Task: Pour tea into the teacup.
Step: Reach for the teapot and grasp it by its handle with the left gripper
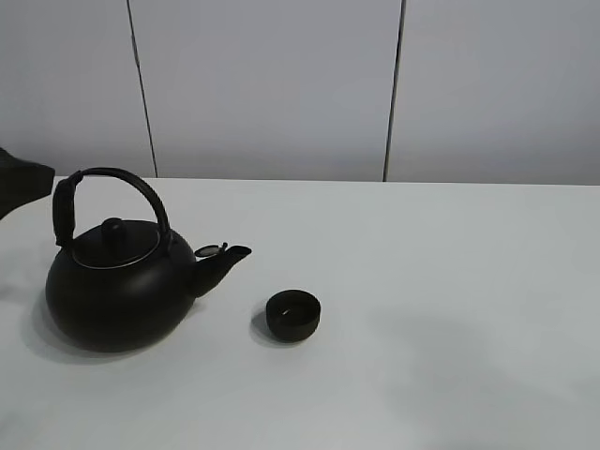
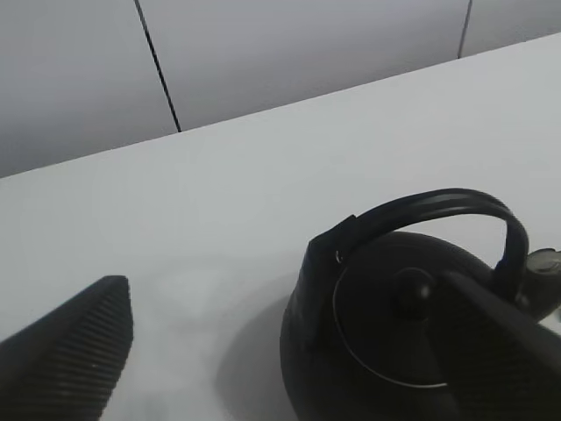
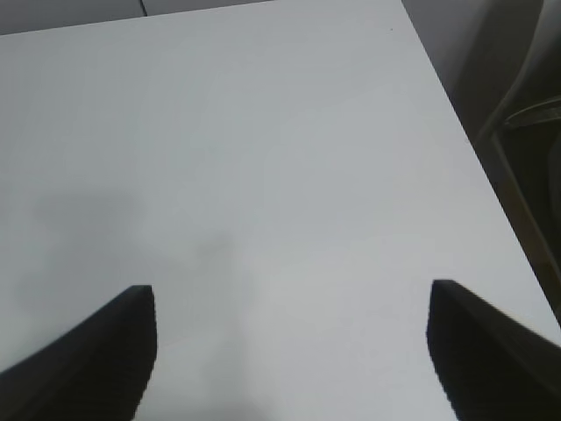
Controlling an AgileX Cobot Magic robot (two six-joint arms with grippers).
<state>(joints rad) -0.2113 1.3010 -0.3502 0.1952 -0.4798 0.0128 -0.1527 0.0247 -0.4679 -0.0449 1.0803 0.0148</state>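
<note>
The kettle has to pour tea into the teacup, so my left gripper should grab it by its arched handle [image 2: 323, 267] next.
The teacup [image 1: 293, 314], small, round and matte black, stands on the white table [image 1: 441, 281] just right of the kettle's spout [image 1: 225, 260]. The big black kettle [image 1: 112, 286] sits at the left, its arched handle [image 1: 112, 178] upright and its lid on. In the left wrist view my left gripper [image 2: 280, 289] hangs open beside and above the kettle [image 2: 394, 342], one finger [image 2: 79, 351] over bare table, the other [image 2: 508, 351] in front of the kettle's body, holding nothing. My right gripper [image 3: 291, 291] is open over bare table, and neither kettle nor teacup appears in its view.
A dark part of the left arm [image 1: 19, 178] pokes in at the exterior view's left edge. Grey wall panels [image 1: 272, 84] stand behind the table. The right wrist view shows the table's side edge [image 3: 456, 123] with a chair-like frame [image 3: 526, 114] beyond it.
</note>
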